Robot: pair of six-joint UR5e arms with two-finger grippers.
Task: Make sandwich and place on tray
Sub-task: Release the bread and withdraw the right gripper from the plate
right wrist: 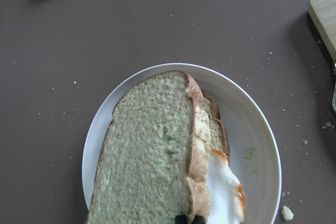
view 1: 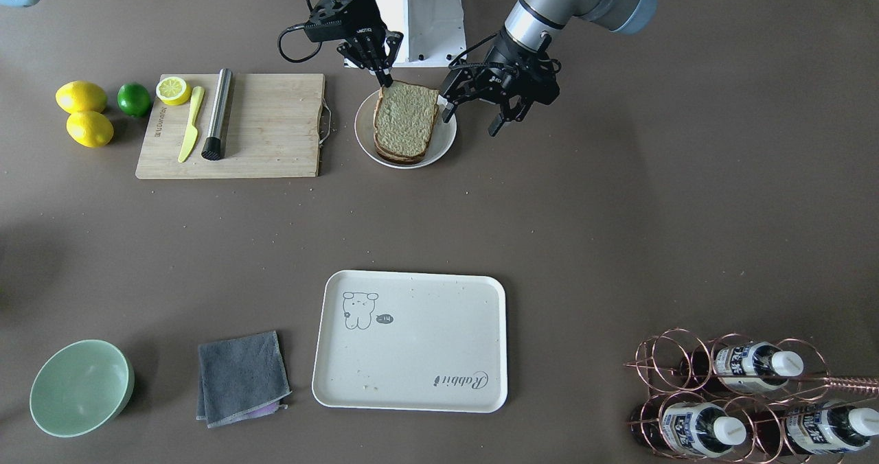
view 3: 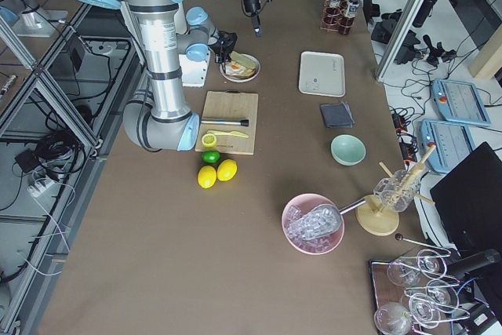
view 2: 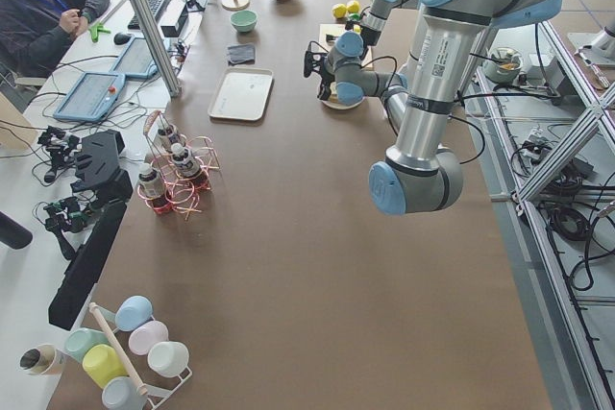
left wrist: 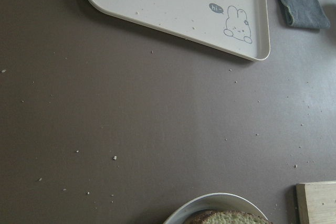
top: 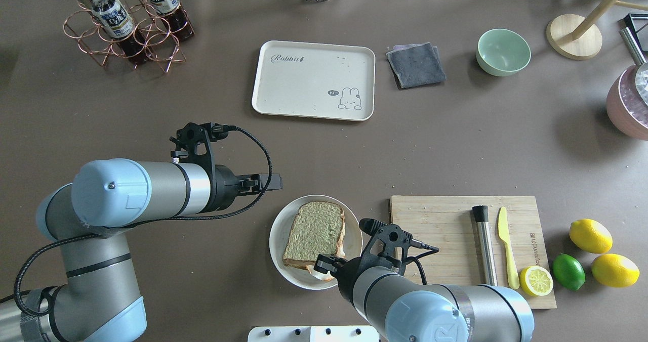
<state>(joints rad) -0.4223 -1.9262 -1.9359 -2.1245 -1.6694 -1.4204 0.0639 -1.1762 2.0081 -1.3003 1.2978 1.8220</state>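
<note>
The top slice's far end point(view 1: 404, 146) rests on the lower slice point(view 1: 399, 160), so the top slice would settle flat. It is time for my right gripper to open now.
The sandwich point(view 1: 405, 121) lies on a round white plate point(view 1: 362, 131): two wholemeal slices with a fried egg point(right wrist: 223, 187) sticking out at one corner. My right gripper point(view 1: 384, 79) is shut on the corner of the top slice, whose near edge is lifted in the right wrist view point(right wrist: 152, 150). My left gripper point(view 1: 474, 117) is open and empty, just beside the plate's rim. The cream tray point(view 1: 412, 340) with the rabbit drawing lies bare across the table; it also shows in the overhead view point(top: 314, 79) and the left wrist view point(left wrist: 178, 3).
A wooden cutting board point(view 1: 268, 128) next to the plate holds a half lemon point(view 1: 173, 90), a yellow knife point(view 1: 190, 124) and a steel rod point(view 1: 218, 114). Lemons and a lime point(view 1: 134, 99) lie beyond it. A grey cloth point(view 1: 242, 376), green bowl point(view 1: 81, 387) and bottle rack point(view 1: 741, 395) flank the tray.
</note>
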